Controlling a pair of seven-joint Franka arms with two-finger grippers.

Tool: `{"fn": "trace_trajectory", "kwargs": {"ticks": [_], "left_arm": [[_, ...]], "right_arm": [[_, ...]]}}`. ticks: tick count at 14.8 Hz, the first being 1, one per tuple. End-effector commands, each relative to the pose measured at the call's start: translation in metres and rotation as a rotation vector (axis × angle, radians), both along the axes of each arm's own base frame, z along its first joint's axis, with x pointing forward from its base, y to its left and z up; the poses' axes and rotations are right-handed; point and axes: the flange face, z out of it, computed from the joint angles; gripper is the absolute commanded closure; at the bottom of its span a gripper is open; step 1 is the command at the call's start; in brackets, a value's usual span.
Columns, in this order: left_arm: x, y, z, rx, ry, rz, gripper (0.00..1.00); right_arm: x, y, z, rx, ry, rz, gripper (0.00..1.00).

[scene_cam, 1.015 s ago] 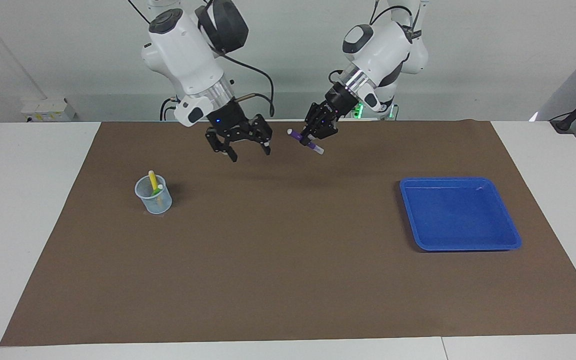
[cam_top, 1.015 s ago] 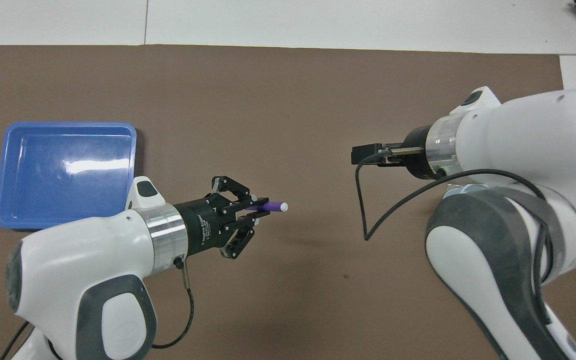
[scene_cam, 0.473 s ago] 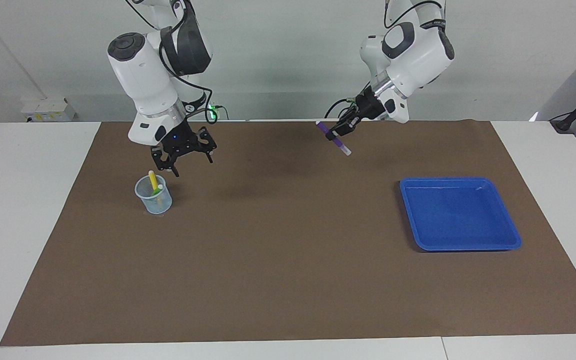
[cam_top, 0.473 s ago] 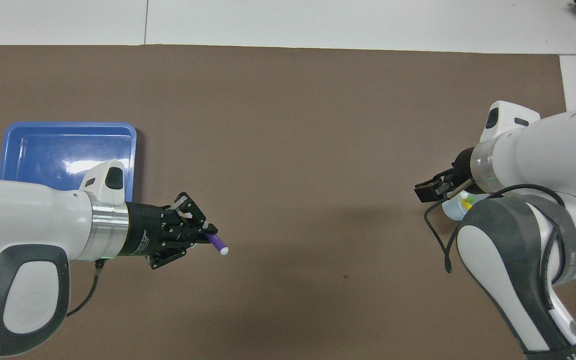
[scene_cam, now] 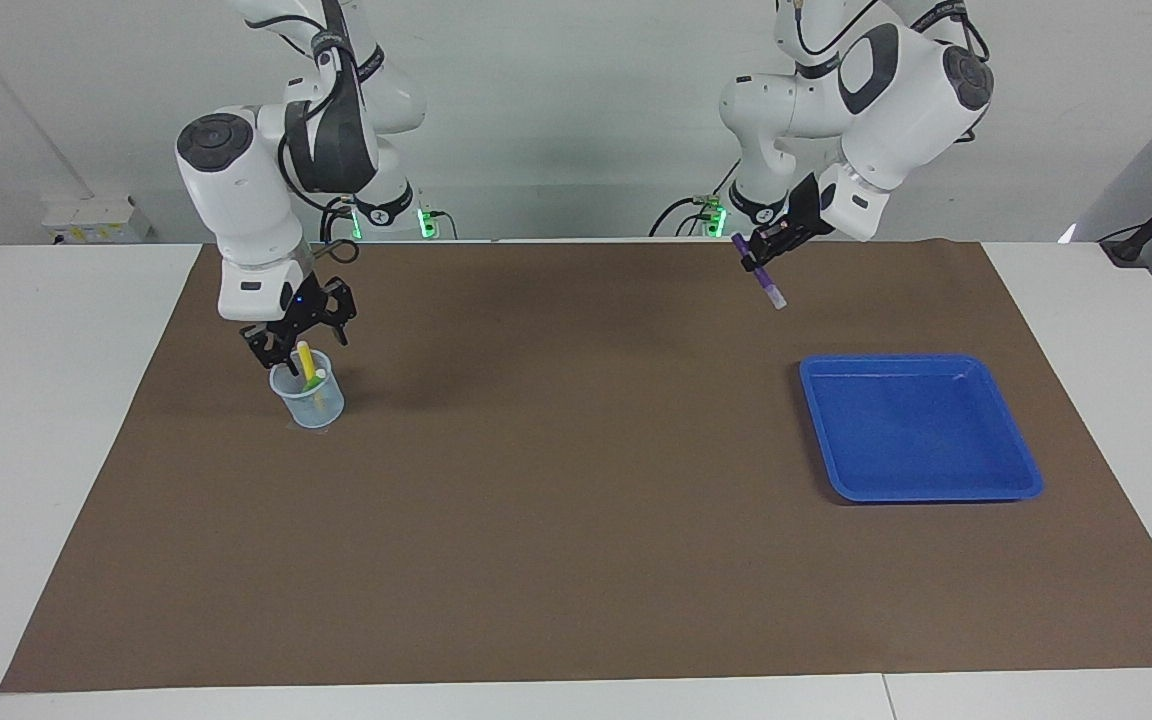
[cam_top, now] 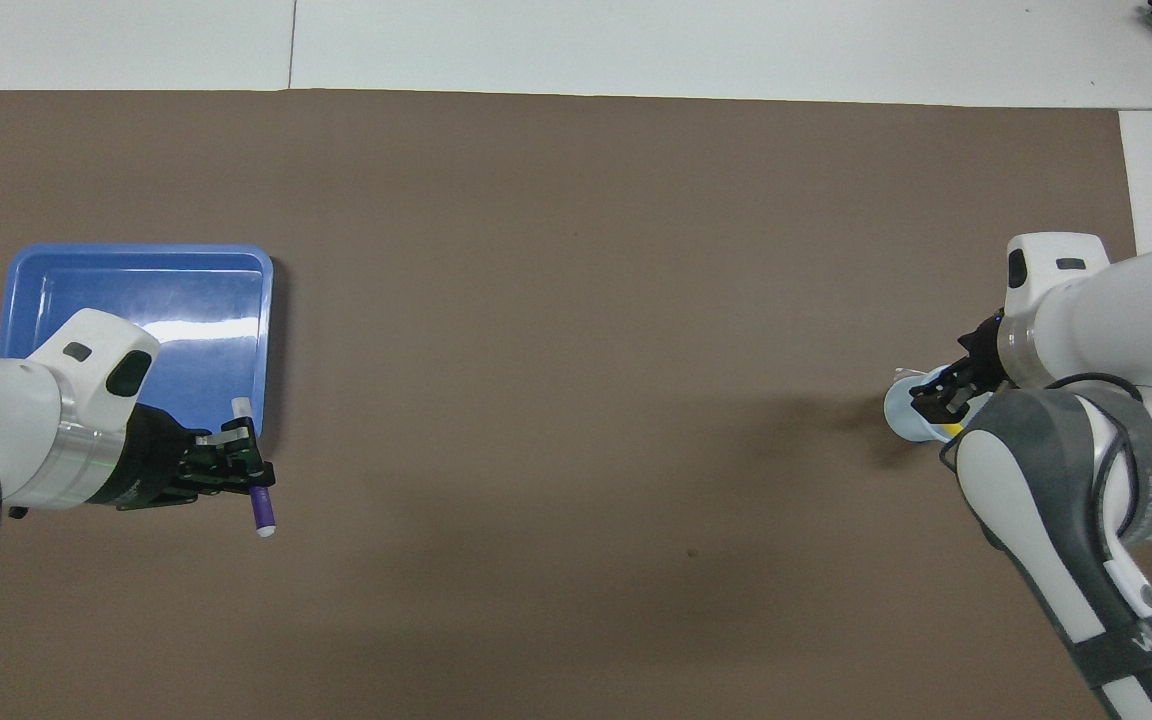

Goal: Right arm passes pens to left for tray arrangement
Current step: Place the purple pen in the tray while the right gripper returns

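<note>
I will grab the green pen next with my right gripper by its end poking from the cup. The pen's other end then stays free for my left gripper.
My left gripper is shut on the purple pen. It holds the pen in the air, tilted with its pale tip down, over the mat by a corner of the blue tray. The tray holds nothing. My right gripper hangs open right over the small clear cup. Its fingers reach down toward the top of the green pen. The yellow pen leans in the same cup.
A brown mat covers most of the white table. The cup stands toward the right arm's end and the tray toward the left arm's end, with bare mat between them.
My left arm has swung from the table's middle toward the tray, carrying the purple pen. My right gripper has moved away to the cup, come down toward the green pen, and its fingers have narrowed.
</note>
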Motion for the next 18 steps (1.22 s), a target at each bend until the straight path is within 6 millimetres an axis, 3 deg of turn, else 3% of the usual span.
{"fn": "trace_trajectory", "kwargs": {"ticks": [1, 2, 4, 7, 10, 18], "left_arm": [[0.006, 0.032, 0.0, 0.069, -0.028, -0.132, 1.0], [0.01, 0.043, -0.003, 0.095, -0.041, -0.17, 1.0], [0.02, 0.061, -0.019, 0.138, -0.036, -0.238, 1.0], [0.04, 0.087, -0.045, 0.152, -0.05, -0.267, 1.0], [0.059, 0.093, -0.073, 0.197, -0.074, -0.288, 1.0], [0.099, 0.109, -0.142, 0.246, -0.14, -0.286, 1.0]], "right_arm": [[-0.008, 0.001, -0.023, -0.023, 0.003, 0.046, 0.27], [-0.009, -0.002, -0.028, -0.024, 0.013, 0.064, 0.27], [-0.01, -0.015, -0.03, -0.025, 0.019, 0.093, 0.4], [-0.013, -0.017, -0.037, -0.024, 0.011, 0.109, 0.43], [-0.013, -0.027, -0.038, -0.025, 0.009, 0.115, 0.47], [-0.011, -0.023, -0.053, -0.023, -0.005, 0.112, 0.48]]}}
